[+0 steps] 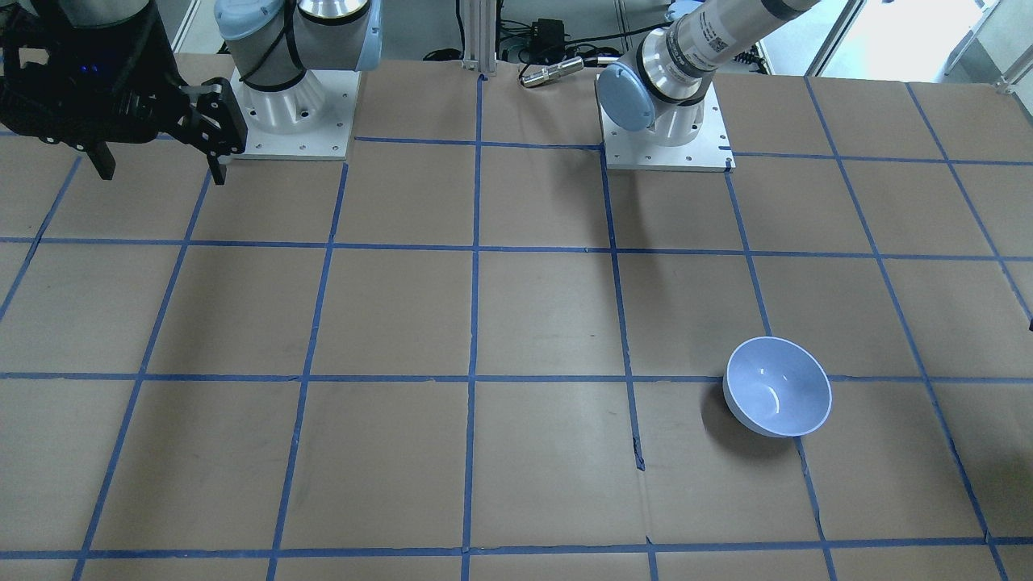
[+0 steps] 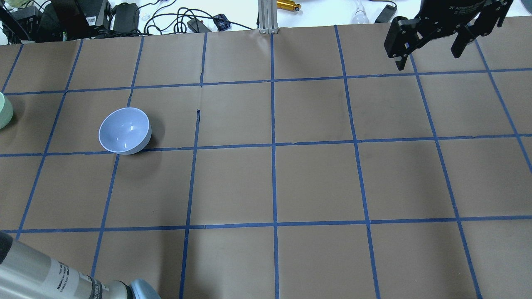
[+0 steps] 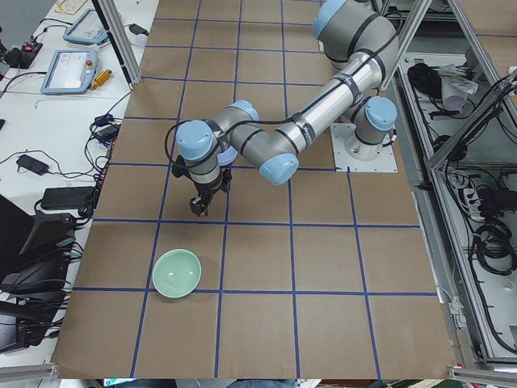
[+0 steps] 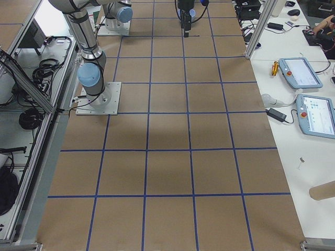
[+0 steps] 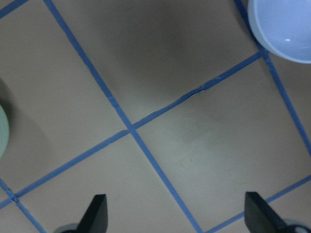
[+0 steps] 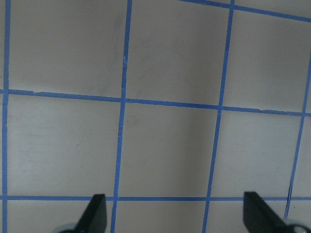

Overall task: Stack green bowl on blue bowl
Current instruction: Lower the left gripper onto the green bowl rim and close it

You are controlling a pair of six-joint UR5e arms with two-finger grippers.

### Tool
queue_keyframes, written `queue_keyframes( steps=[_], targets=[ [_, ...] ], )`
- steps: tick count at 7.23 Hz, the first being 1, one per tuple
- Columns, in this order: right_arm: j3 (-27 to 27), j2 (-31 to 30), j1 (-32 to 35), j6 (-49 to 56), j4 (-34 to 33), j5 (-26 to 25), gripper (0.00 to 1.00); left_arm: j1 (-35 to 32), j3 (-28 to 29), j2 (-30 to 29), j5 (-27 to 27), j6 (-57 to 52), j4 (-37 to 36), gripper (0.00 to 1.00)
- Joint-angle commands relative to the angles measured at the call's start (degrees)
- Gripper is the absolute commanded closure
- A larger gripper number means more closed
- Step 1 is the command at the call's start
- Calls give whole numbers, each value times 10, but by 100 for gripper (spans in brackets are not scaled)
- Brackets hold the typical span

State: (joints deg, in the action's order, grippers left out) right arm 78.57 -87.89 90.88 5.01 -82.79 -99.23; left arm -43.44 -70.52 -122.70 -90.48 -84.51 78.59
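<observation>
My left gripper next needs to grab the green bowl by its rim [image 5: 6, 128], so that it can stack the green bowl on the blue bowl [image 5: 285, 28].
The blue bowl [image 2: 124, 131] stands upright on the table's left half; it also shows in the front view [image 1: 777, 386] and at the top right of the left wrist view [image 5: 284, 29]. The green bowl [image 3: 176, 272] stands upright near the table's left end, cut off by the overhead view's left edge [image 2: 3, 110] and by the left wrist view's left edge [image 5: 2, 131]. My left gripper [image 5: 177, 216] is open and empty, above bare table between the two bowls [image 3: 202, 208]. My right gripper [image 2: 428, 58] is open and empty, raised over the far right [image 1: 157, 157].
The brown table [image 2: 274, 182] carries a blue tape grid. Cables and power units [image 2: 83, 16] lie past its far edge. The arm bases [image 1: 290, 113] stand at the robot's side. Teach pendants [image 4: 309, 94] rest on a side bench.
</observation>
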Motion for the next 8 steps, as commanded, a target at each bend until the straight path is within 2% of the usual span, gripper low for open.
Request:
queue_keyframes(
  steps=[1, 3, 6, 8],
  targets=[
    [0, 0, 0, 0, 0, 0, 0, 32, 62, -72, 21, -77, -8, 0],
    [0, 0, 0, 0, 0, 0, 0, 44, 89, -111, 22, -178, -25, 0],
    [0, 0, 0, 0, 0, 0, 0, 45, 89, -144, 22, -347, -103, 0],
    [0, 0, 0, 0, 0, 0, 0, 48, 87, -154, 16, -372, -102, 0]
  ],
)
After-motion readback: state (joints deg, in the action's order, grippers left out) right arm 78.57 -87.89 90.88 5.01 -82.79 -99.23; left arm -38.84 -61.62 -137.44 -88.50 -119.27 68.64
